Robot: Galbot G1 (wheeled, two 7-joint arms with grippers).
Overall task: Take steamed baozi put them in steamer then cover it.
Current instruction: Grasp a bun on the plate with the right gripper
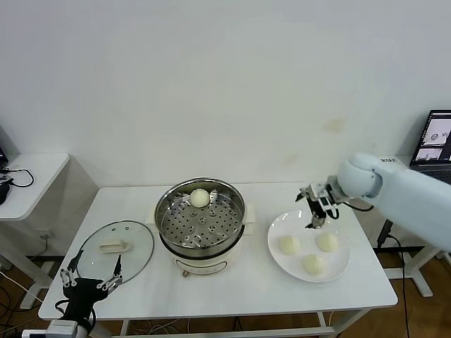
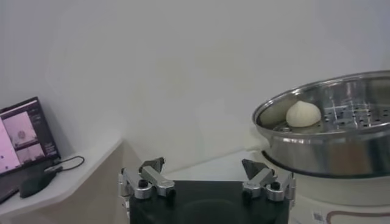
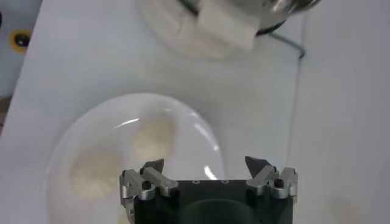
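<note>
I should next grab the baozi nearest the pot by its rounded sides with my right gripper to fill the steamer (image 1: 201,218).
One steamed baozi (image 1: 200,198) lies in the steel steamer (image 1: 201,218) on its cream pot at the table's middle. Three more baozi (image 1: 289,244) (image 1: 327,241) (image 1: 313,264) sit on a white plate (image 1: 341,264) to the right. My right gripper (image 1: 317,211) hangs open and empty over the plate's far edge. In the right wrist view its fingertips stand wide apart above the plate (image 3: 189,155), with two baozi (image 3: 152,137) (image 3: 91,173) off to one side. My left gripper (image 1: 91,276) waits open at the front left corner. The left wrist view shows the steamer (image 2: 329,140) and its baozi (image 2: 303,114).
A round glass lid (image 1: 116,246) with a cream handle lies flat on the table left of the steamer, just beyond the left gripper. A side table (image 1: 28,179) with cables stands at far left. A laptop (image 1: 437,137) sits at far right.
</note>
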